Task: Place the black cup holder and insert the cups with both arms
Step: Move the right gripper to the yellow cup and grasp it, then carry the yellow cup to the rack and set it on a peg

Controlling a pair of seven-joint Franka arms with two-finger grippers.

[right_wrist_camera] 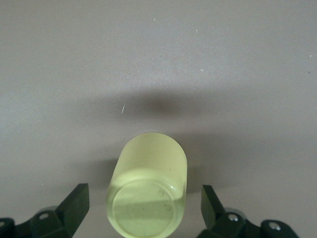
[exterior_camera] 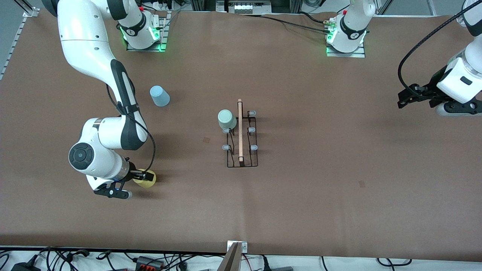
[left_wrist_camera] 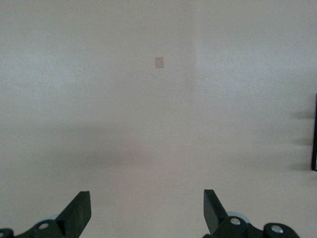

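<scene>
The yellow cup [exterior_camera: 146, 178] [right_wrist_camera: 146, 188] is between my right gripper's fingers and closing on it now would catch it, so it is time to close.
The black cup holder [exterior_camera: 242, 148] with its wooden rod handle [exterior_camera: 240, 130] stands mid-table. A mint green cup [exterior_camera: 227, 119] sits upside down on one of its farthest pegs, on the side toward the right arm's end. The light blue cup [exterior_camera: 160, 96] stands upside down on the table, farther from the camera. My right gripper [exterior_camera: 141, 176] is low and open around the yellow cup [exterior_camera: 146, 178], which shows between its fingers with gaps either side [right_wrist_camera: 147, 188]. My left gripper [exterior_camera: 408, 98] is open and empty over bare table at the left arm's end [left_wrist_camera: 147, 210]. The holder's edge [left_wrist_camera: 314, 134] shows there.
Small tan marks [exterior_camera: 206, 139] [exterior_camera: 362, 183] lie on the brown table cover. A metal bracket [exterior_camera: 237, 246] and cables run along the front edge. The arm bases [exterior_camera: 143, 34] [exterior_camera: 346, 37] stand at the back edge.
</scene>
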